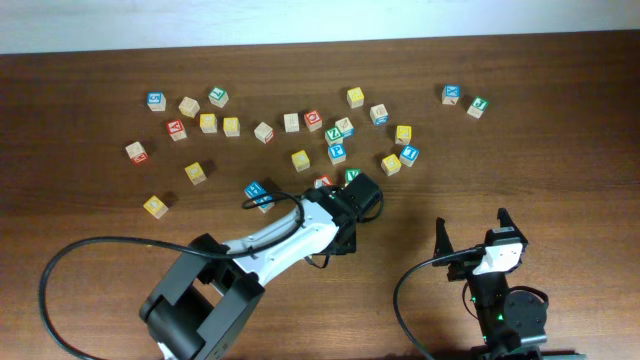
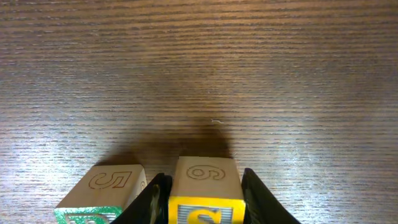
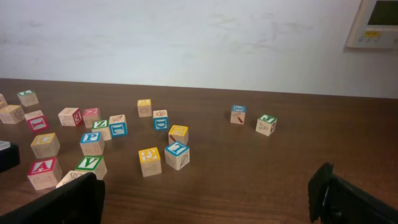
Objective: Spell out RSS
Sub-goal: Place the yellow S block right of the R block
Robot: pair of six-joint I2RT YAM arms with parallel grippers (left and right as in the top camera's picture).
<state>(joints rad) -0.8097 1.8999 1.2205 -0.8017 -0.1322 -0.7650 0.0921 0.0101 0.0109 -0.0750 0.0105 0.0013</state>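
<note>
The yellow S block is low at the flat table and would stand beside the green-faced block [image 1: 352,175]. My left gripper should open now.
My left gripper [image 2: 205,190] is shut on a yellow S block [image 2: 205,176] with a 6 engraved on its side face. It holds the block low at the table surface. A green-faced block [image 2: 102,190] with an engraved 5 stands just left of the jaws. In the overhead view the left gripper [image 1: 358,193] is near the table's middle and hides the yellow block. The green block [image 1: 352,175] and a red block [image 1: 323,182] are beside it. My right gripper [image 1: 470,232] is open and empty near the front edge, and it also shows in the right wrist view [image 3: 205,205].
Many letter blocks lie scattered over the far half of the table, among them a blue one [image 1: 256,190] left of the left arm and a pair at the far right [image 1: 452,93]. The left arm's black cable [image 1: 60,270] loops at the front left.
</note>
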